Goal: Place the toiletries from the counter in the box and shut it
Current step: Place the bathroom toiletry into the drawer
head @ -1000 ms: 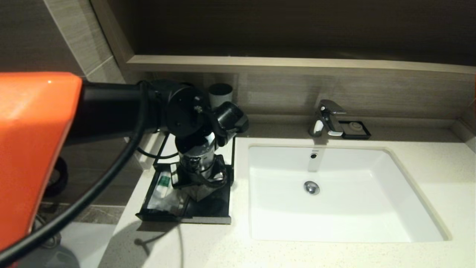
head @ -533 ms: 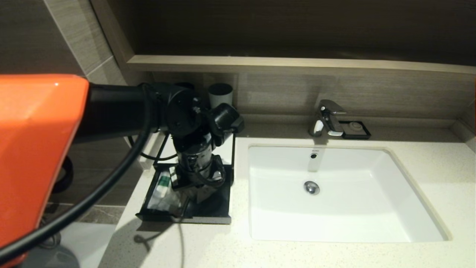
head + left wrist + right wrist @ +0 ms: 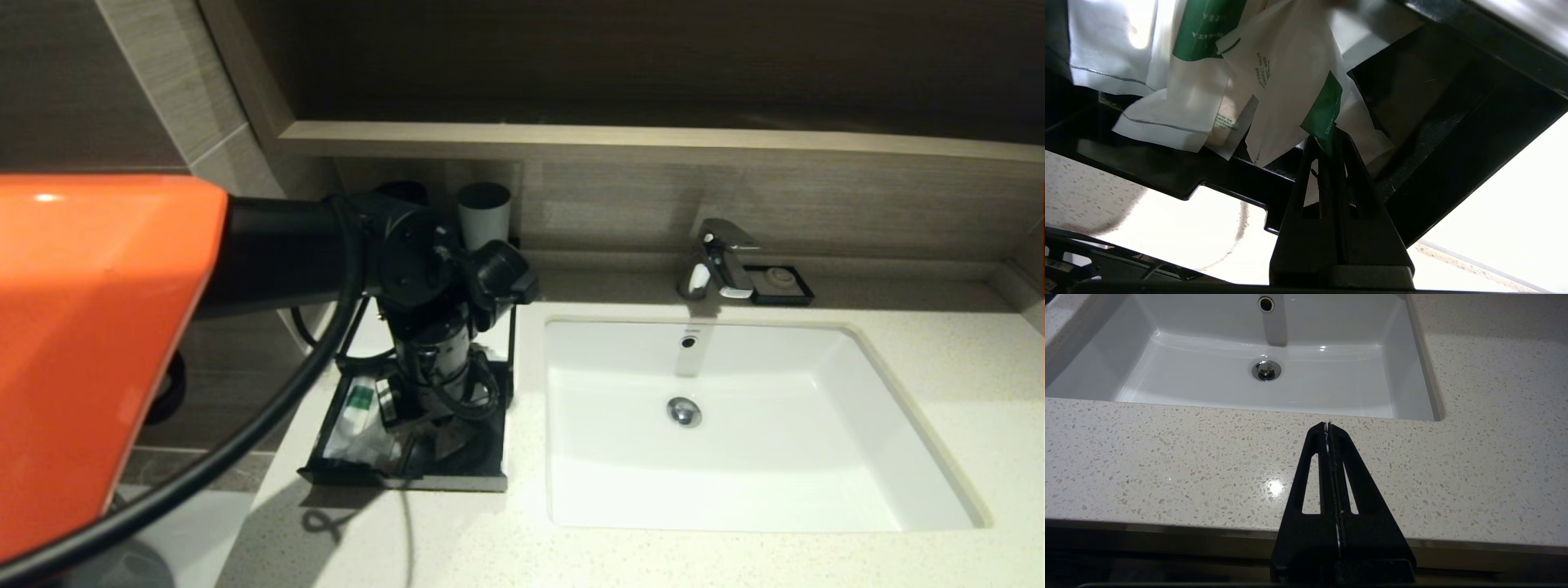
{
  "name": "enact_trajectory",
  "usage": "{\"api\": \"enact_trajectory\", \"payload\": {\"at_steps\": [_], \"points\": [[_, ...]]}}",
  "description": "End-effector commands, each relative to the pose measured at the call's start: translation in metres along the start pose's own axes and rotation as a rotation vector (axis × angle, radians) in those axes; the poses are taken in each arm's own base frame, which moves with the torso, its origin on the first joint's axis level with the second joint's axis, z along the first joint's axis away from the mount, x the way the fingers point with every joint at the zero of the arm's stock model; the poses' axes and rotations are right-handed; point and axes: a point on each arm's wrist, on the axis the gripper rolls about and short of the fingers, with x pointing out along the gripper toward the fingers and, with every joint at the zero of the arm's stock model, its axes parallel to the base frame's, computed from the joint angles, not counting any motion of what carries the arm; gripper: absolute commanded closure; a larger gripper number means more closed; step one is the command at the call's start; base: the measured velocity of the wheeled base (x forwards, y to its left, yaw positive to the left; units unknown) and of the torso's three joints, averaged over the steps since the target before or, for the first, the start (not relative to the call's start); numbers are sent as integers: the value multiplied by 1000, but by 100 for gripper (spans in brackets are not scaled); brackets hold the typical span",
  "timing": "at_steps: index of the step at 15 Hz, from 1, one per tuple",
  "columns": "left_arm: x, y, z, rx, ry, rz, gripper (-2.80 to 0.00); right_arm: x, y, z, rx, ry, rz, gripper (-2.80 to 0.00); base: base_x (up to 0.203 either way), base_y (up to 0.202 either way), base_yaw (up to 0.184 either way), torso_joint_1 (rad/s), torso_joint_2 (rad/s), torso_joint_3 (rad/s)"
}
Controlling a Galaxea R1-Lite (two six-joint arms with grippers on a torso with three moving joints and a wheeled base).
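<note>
The white sachet is inside the drawer's front rim and would settle there, so my left gripper should open now.
The black box (image 3: 457,480) stands on the counter (image 3: 735,555) left of the basin, with its front drawer pulled out. My left gripper (image 3: 437,437) points down into the drawer, shut on a white sachet with a green label (image 3: 1290,81), pinching its green corner at the fingertips (image 3: 1327,141). Other packets (image 3: 359,412) lie in the drawer's left half and also show in the left wrist view (image 3: 1184,102). My right gripper (image 3: 1328,424) is shut and empty, parked over the counter's front edge (image 3: 1167,457).
A grey cup (image 3: 483,208) and a dark cup (image 3: 404,192) stand behind the box. The white basin (image 3: 735,441), the tap (image 3: 718,257) and a small black soap dish (image 3: 782,283) are to the right. The wooden ledge (image 3: 653,139) runs above. The counter ends just left of the box.
My left arm has sunk a little and shifted toward the drawer's front, carrying the sachet lower into the drawer. The right arm has not moved.
</note>
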Motion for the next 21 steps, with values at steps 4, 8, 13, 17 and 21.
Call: {"api": "enact_trajectory", "payload": {"at_steps": [4,8,13,17,21], "points": [[-2,1,0,-7,-1,1,0,0,0,0,0,-1,0,0,0,0,0,0,0,0],[-6,3,0,-7,-4,-2,-280,0,0,0,0,-1,0,0,0,0,0,0,0,0],[-21,9,2,-13,-21,-23,-280,0,0,0,0,-1,0,0,0,0,0,0,0,0],[-47,20,3,-22,-54,-68,-280,0,0,0,0,-1,0,0,0,0,0,0,0,0],[-76,45,-1,-7,-58,-57,-280,0,0,0,0,-1,0,0,0,0,0,0,0,0]]}}
